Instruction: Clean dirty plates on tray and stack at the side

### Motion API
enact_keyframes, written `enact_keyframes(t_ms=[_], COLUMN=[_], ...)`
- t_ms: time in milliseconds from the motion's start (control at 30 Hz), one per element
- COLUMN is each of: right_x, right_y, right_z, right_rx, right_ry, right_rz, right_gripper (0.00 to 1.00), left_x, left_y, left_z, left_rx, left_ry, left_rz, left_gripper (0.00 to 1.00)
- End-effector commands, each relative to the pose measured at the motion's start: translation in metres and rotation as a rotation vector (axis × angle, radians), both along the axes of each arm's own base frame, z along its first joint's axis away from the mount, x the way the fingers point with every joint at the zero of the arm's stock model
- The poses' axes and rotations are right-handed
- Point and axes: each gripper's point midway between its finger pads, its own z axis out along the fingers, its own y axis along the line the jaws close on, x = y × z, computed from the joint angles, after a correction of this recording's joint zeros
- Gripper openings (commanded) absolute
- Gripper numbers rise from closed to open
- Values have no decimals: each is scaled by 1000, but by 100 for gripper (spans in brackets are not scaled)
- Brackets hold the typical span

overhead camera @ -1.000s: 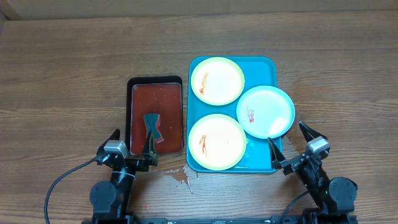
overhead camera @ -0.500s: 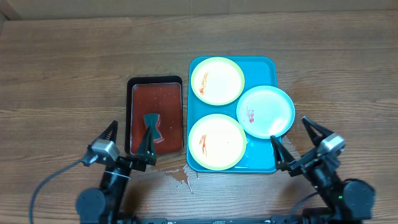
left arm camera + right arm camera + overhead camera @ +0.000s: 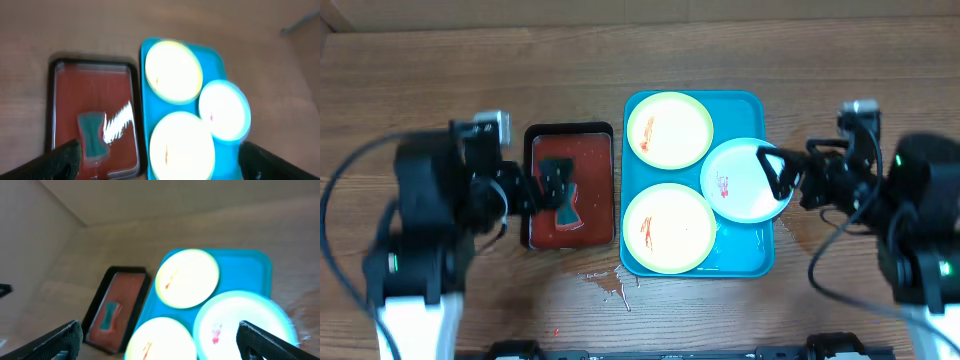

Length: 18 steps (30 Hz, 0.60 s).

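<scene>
I will next grab the teal sponge from above with my left gripper, across its narrow middle [image 3: 566, 205] [image 3: 93, 135], so its bottom stays free to clean dirty plates.
The turquoise tray [image 3: 738, 112] holds three plates. A yellow-green plate [image 3: 669, 129] lies at its far end and another [image 3: 669, 228] at its near end. A blue-white plate [image 3: 745, 180] overlaps the right rim. All three carry red smears. My left gripper [image 3: 537, 188] hangs open, high over the black tray. In the left wrist view, the left gripper [image 3: 162, 162] has the tray [image 3: 212, 56] and plates far below. My right gripper [image 3: 782, 176] hangs open above the blue-white plate's right edge [image 3: 240, 325]. The right gripper [image 3: 162, 340] holds nothing.
A black tray [image 3: 570, 150] of red liquid sits left of the turquoise tray, with a teal sponge [image 3: 560, 197] in it. Red drips [image 3: 610, 285] mark the wood near the front. The cardboard wall [image 3: 150, 200] stands at the back.
Both arms have risen from the table's front edge and swung forward, the left over the black tray, the right over the turquoise tray's right side. Both grippers stay open.
</scene>
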Motion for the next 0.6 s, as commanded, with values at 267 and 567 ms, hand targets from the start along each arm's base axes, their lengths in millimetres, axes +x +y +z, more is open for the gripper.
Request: enact_keyframes(t_ms=[267,567], right_x=[-7,-27], right_y=[26,48], right_z=[-136,-240], right_rx=[-216,-412], right_ry=[498,707], right_rz=[-51,-49], right_gripper=[94,69], left_x=[14,13], left_y=[-39,-29], left_z=[-23,-14], left_rx=[-146,-56], left_ry=[248,192], left_rz=[-237,-242], left_gripper=[100,100])
